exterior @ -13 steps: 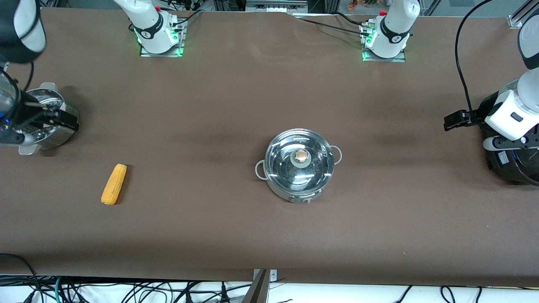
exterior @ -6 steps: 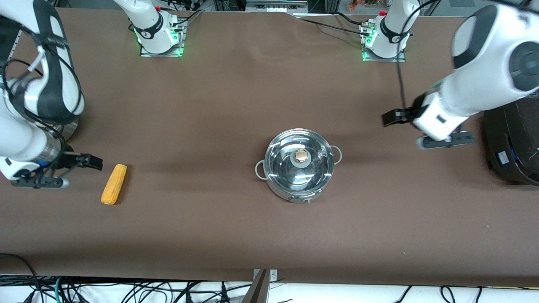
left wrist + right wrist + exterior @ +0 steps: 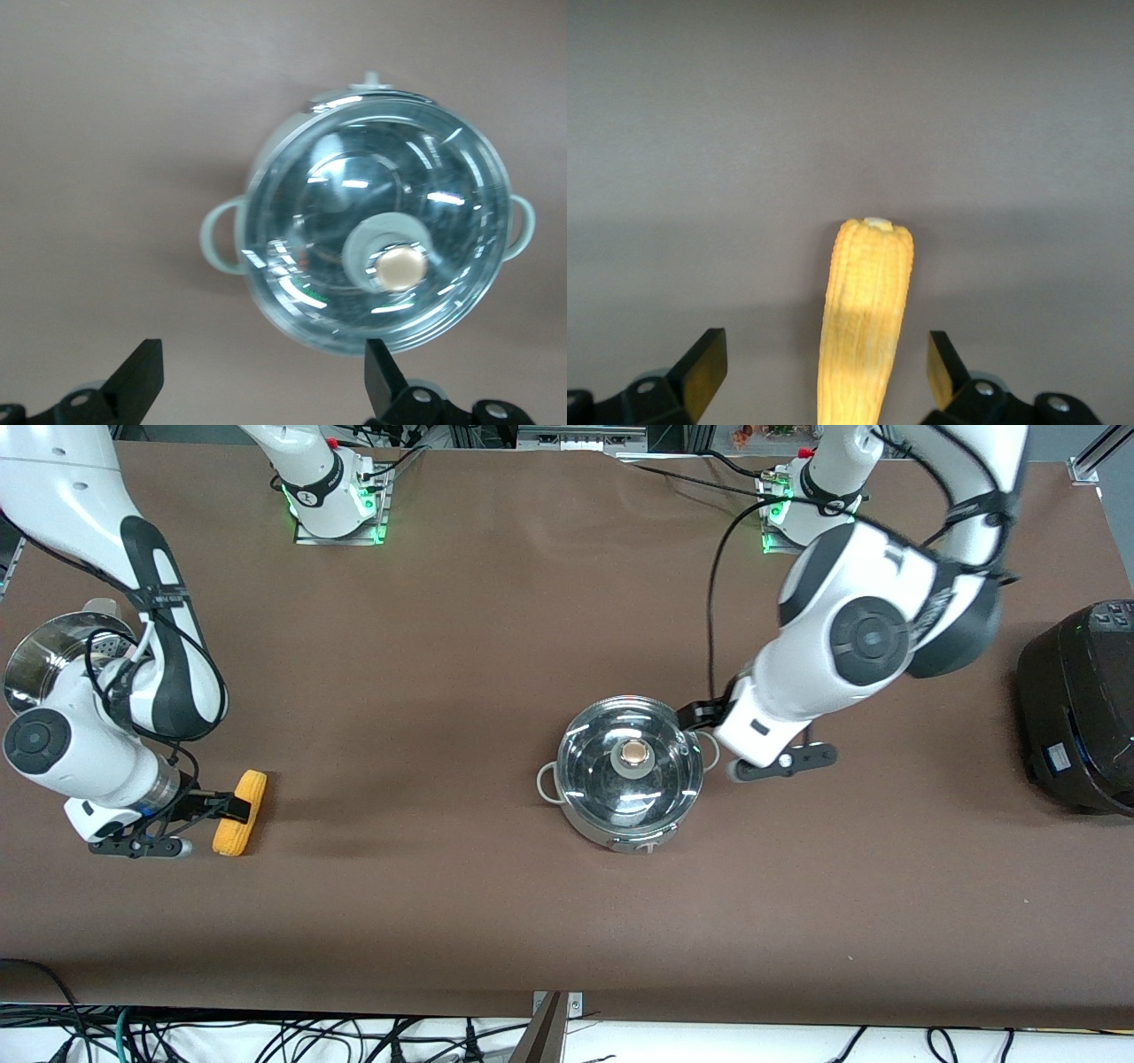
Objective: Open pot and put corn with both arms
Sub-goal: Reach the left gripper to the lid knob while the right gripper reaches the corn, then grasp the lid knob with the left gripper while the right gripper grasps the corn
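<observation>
My left gripper grabs the glass lid by its knob (image 3: 634, 753) next, to open the pot for the corn (image 3: 252, 786).
The shiny steel pot (image 3: 620, 828) stands mid-table with its glass lid (image 3: 592, 772) on and the knob (image 3: 634, 755) at the centre. My left gripper (image 3: 700, 716) hovers open over the pot's rim at the loop handle (image 3: 711, 751) toward the left arm's end. In the left wrist view the lid (image 3: 354, 186) and knob (image 3: 399, 267) lie ahead of the left gripper (image 3: 261, 376), which holds nothing. The yellow corn (image 3: 252, 786) lies toward the right arm's end. My right gripper (image 3: 221, 808) hangs open above it, a finger on each side of the corn (image 3: 864, 310), right gripper (image 3: 824, 359) not touching.
A steel steamer pot (image 3: 49, 657) sits at the right arm's end of the table, partly covered by that arm. A big black cooker (image 3: 1076, 708) stands at the left arm's end. Brown cloth covers the table (image 3: 425, 921).
Both arms have swung in from the table's ends. The right gripper came down over the corn; the left gripper travelled to the pot's rim. Corn and pot have not moved.
</observation>
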`<act>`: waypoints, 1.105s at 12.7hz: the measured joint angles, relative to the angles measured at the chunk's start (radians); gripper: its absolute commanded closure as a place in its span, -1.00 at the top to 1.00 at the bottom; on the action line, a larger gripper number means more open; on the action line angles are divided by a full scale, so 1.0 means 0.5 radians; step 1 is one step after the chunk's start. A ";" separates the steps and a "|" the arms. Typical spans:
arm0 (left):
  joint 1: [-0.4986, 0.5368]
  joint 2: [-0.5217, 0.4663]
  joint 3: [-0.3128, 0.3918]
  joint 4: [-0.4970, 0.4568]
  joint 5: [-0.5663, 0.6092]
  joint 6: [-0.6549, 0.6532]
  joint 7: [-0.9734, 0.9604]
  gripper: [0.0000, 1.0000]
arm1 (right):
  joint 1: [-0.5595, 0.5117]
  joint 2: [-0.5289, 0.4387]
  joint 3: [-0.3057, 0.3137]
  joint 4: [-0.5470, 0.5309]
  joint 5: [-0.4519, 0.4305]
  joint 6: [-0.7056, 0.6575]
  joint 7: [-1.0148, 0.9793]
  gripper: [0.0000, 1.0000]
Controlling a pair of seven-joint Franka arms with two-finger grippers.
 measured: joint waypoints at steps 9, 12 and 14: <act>-0.192 0.287 0.006 0.021 0.000 0.370 -0.156 0.97 | -0.014 0.259 0.000 0.035 0.011 0.357 0.003 1.00; -0.222 0.326 0.008 0.022 0.000 0.430 -0.212 0.88 | -0.015 0.297 0.000 0.037 0.012 0.415 0.003 0.97; -0.237 0.341 0.013 0.023 0.003 0.439 -0.219 0.65 | -0.016 0.317 0.000 0.037 0.012 0.450 0.002 0.53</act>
